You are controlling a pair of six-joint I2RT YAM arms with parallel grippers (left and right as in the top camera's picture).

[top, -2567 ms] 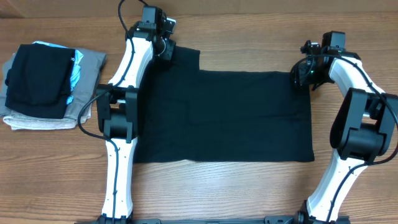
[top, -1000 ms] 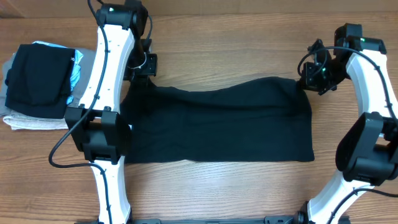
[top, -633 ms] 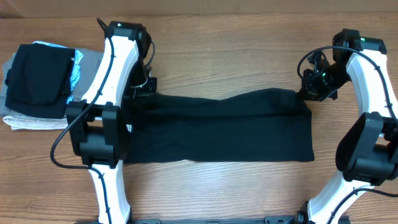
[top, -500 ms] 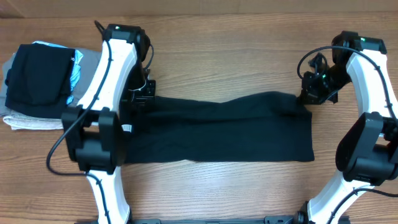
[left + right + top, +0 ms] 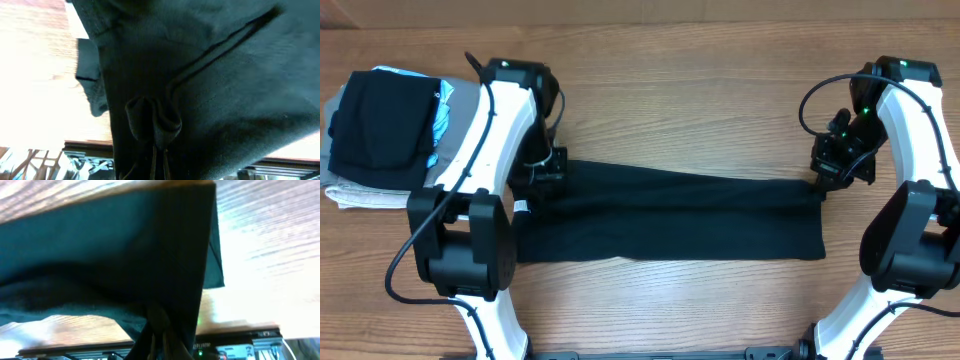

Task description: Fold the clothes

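Observation:
My left gripper keeps hold of the garment's corner until it reaches the garment's front edge. Opened now above the garment's far part, it would drop the corner short.
A black garment [image 5: 670, 215] lies across the middle of the table as a long band, its far edge doubled toward the front. My left gripper [image 5: 546, 172] is shut on the garment's far left corner. My right gripper [image 5: 823, 172] is shut on the far right corner. In the left wrist view the black cloth [image 5: 210, 75] fills most of the frame, with bare wood at the left, and bunches into a pinch just above my left gripper [image 5: 159, 160]. In the right wrist view the cloth [image 5: 125, 250] hangs in a fold from my right gripper [image 5: 159, 335], over the wood.
A stack of folded clothes [image 5: 385, 135] sits at the left edge, with a black piece on top of grey and light blue ones. Bare wooden table [image 5: 690, 110] lies behind the garment and a strip of it in front.
Both grippers have drawn the garment's far edge toward the front of the table. The visible black area has narrowed from a wide rectangle to a band.

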